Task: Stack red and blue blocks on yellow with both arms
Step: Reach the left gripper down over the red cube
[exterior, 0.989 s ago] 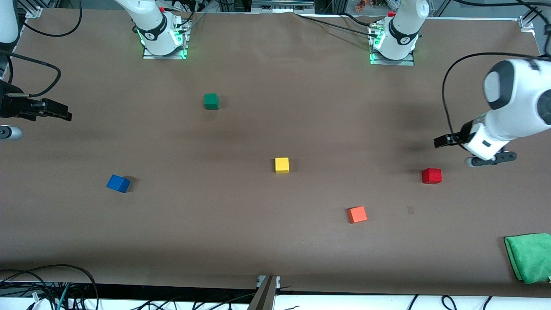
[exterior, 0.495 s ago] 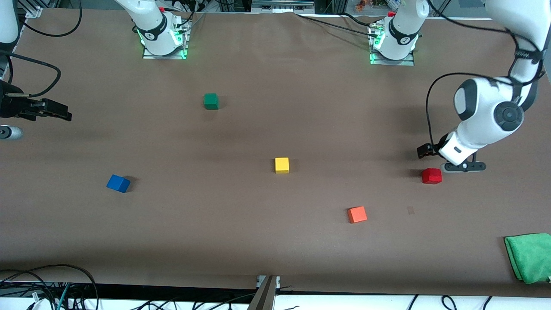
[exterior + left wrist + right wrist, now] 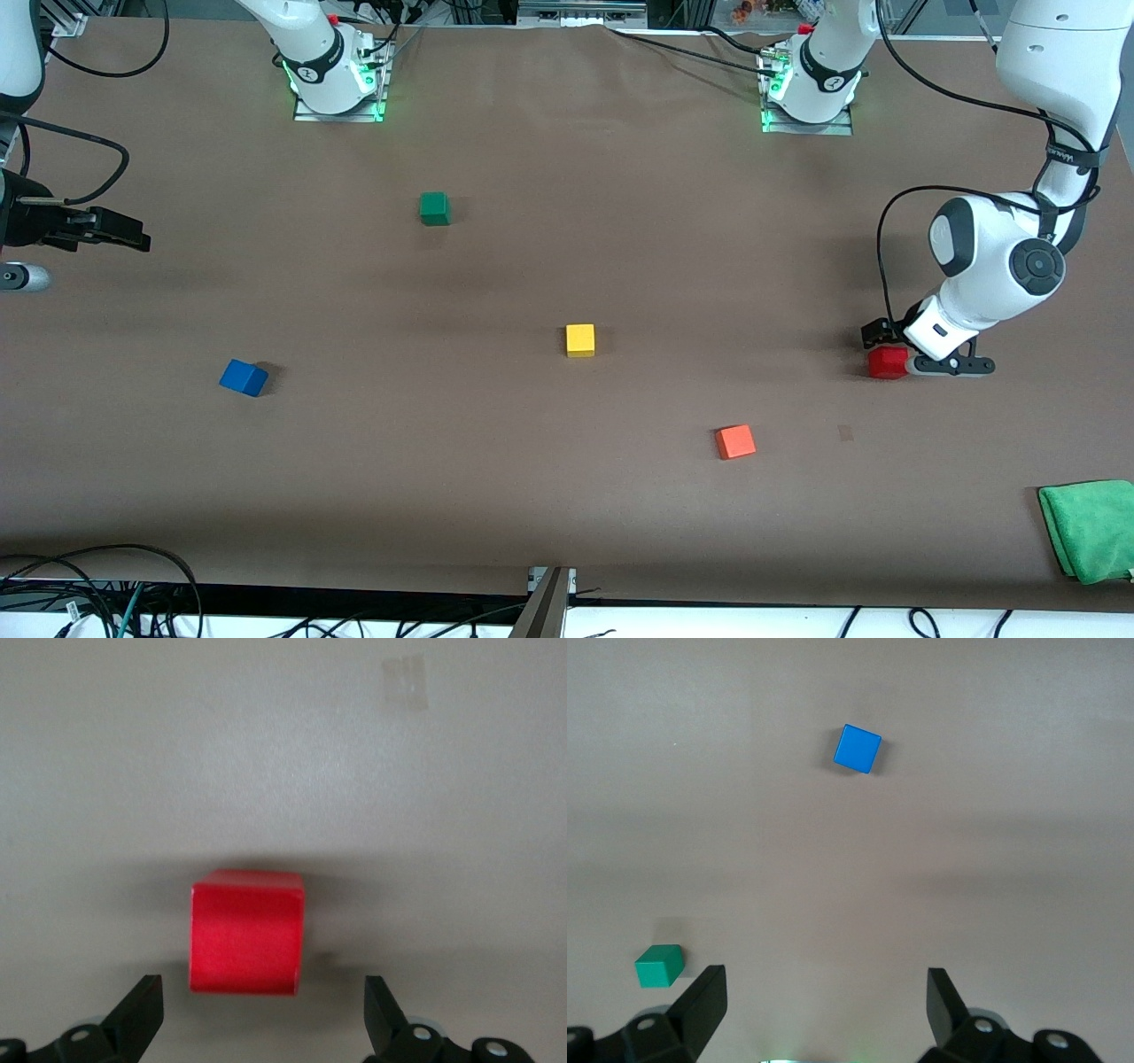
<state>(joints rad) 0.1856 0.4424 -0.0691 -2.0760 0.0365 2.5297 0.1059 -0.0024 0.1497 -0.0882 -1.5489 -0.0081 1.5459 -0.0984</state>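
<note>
My left gripper is to pick up the red block [image 3: 889, 363] by its opposite sides next. Then it can stack the red block on the yellow cube [image 3: 580, 340].
The red block [image 3: 889, 363] lies toward the left arm's end of the table. My left gripper [image 3: 884, 346] hangs low right over it, open. In the left wrist view the red block [image 3: 247, 933] sits just ahead of the left gripper [image 3: 263, 1014], centred on the gap and touching neither finger. The blue block [image 3: 243, 377] lies toward the right arm's end. The yellow cube [image 3: 580, 340] sits mid-table. My right gripper [image 3: 131, 237] waits open above the table's edge at the right arm's end. The right wrist view shows the blue block [image 3: 858, 749] far ahead of the right gripper [image 3: 824, 1005].
A dark green cube [image 3: 434, 208] sits nearer the bases and shows as the green cube [image 3: 658, 966] in the right wrist view. An orange cube [image 3: 735, 441] lies nearer the front camera than the red block. A green cloth [image 3: 1090, 530] lies at the front corner.
The left arm has swung in and come down, from above and beside the red block to low right over it. The right gripper has barely shifted. No block has moved.
</note>
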